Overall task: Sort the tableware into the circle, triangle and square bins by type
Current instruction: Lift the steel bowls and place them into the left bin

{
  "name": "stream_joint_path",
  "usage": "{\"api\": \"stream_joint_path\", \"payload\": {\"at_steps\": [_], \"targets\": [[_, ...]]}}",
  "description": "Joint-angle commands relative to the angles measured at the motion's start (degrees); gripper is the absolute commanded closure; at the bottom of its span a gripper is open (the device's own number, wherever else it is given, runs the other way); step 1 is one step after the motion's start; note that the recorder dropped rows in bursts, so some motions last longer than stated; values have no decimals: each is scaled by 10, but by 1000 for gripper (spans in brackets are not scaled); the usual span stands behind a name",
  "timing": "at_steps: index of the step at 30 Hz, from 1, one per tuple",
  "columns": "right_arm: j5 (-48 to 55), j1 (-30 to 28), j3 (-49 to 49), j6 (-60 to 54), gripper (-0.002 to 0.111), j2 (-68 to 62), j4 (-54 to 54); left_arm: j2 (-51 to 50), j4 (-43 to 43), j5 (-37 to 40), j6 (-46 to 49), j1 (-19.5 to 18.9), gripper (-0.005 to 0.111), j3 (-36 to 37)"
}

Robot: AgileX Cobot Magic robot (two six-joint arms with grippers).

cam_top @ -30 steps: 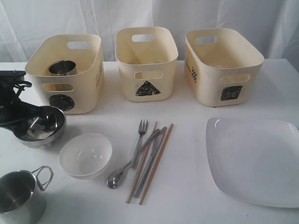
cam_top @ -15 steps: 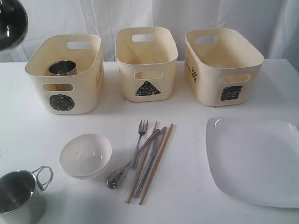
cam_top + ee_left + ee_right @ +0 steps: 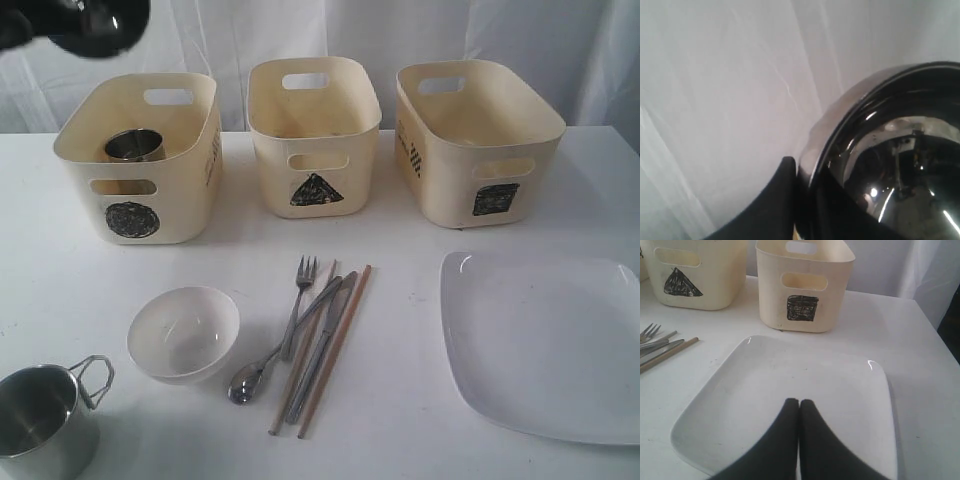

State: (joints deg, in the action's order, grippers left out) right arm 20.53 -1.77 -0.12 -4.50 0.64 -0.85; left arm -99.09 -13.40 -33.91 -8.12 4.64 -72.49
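The steel bowl hangs high above the circle bin's rim [image 3: 137,160] and would drop if released now, so my left gripper lowers it before letting go.
My left gripper [image 3: 802,170] is shut on the rim of the steel bowl [image 3: 890,165], held high at the back left [image 3: 105,25], above the circle bin [image 3: 185,190]. One steel mug [image 3: 133,146] stands inside that bin. The triangle bin [image 3: 350,185] and square bin [image 3: 455,190] show nothing inside. On the table lie the white bowl [image 3: 183,332], a second steel mug [image 3: 40,420], fork [image 3: 298,300], spoon [image 3: 250,378], knife [image 3: 325,345] and chopsticks [image 3: 340,340]. My right gripper [image 3: 799,402] hangs shut and empty over the white square plate [image 3: 790,375].
White curtain [image 3: 400,30] hangs behind the three bins. The plate [image 3: 545,340] fills the front right of the table, near its right edge. The second mug's wire handle [image 3: 92,378] points toward the white bowl.
The left gripper lifted the steel bowl off the table at the left, up to the top left, then carried it a little rightward. Everything else stayed put.
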Motion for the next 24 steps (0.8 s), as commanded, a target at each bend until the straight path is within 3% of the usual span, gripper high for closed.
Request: {"api": "stream_joint_path", "payload": {"at_steps": [1, 4, 8, 13, 17, 24], "targets": [[-9, 0, 1, 2, 108, -6, 4, -59, -5, 54, -1, 1, 107, -38], [-9, 0, 1, 2, 108, -6, 4, -71, -19, 136, 6, 1, 107, -58], [-9, 0, 1, 2, 108, -6, 4, -83, -51, 146, 2, 1, 104, -62], [-9, 0, 1, 2, 108, -6, 5, -83, -55, 176, -31, 2, 80, -62], [-9, 0, 1, 2, 108, -6, 5, -82, -108, 207, -57, 2, 64, -62], [-9, 0, 1, 2, 108, -6, 5, -27, -141, 286, -90, 2, 63, -62]]}}
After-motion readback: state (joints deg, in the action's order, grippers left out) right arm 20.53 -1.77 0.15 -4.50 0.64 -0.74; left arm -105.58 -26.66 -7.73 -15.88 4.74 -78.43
